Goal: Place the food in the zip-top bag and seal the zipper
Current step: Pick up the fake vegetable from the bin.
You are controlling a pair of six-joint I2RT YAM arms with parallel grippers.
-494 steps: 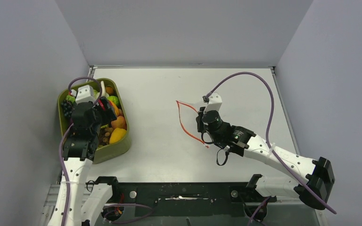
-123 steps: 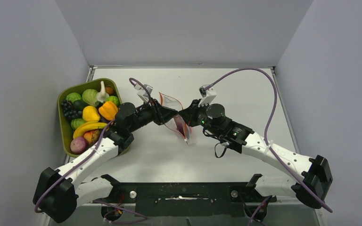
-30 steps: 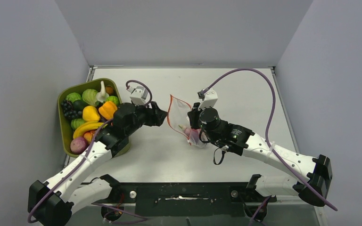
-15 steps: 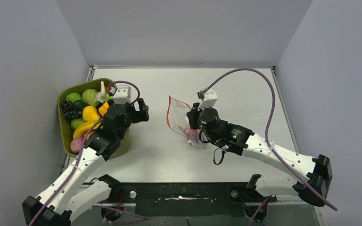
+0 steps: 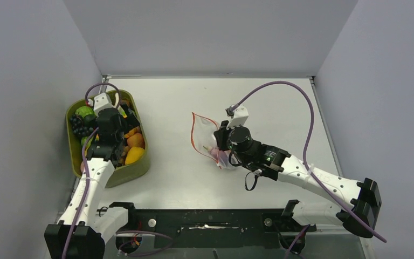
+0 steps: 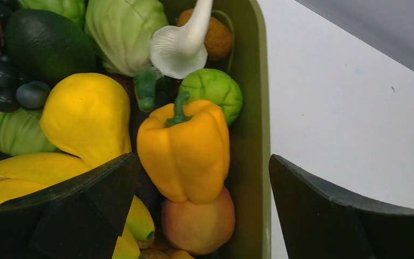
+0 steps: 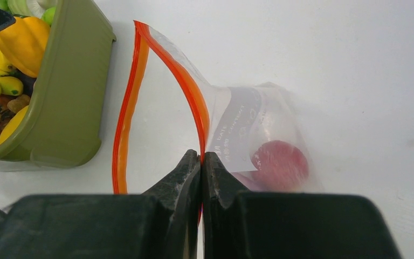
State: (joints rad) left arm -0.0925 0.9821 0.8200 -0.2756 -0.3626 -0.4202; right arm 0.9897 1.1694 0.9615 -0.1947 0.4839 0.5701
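Observation:
The left gripper grabs the orange bell pepper across its opposite sides next. This leaves the pepper's body ahead of the left gripper to enter the bag.
The clear zip-top bag lies mid-table with its red zipper gaping open. A red round food piece sits inside it. My right gripper is shut on one side of the zipper strip and holds the mouth open; it also shows in the top view. My left gripper is open and empty, hovering over the olive-green tray. Below its jaws are an orange bell pepper and a peach. A yellow squash, bananas, and dark grapes fill the tray.
The tray stands at the table's left, near the left wall. A white mushroom, green cabbage and an avocado lie at its far end. A purple cable arcs over the right side.
My left arm has swung away from the bag, left to the tray, and now hovers open over the food. The right gripper still holds the bag with the red piece inside.

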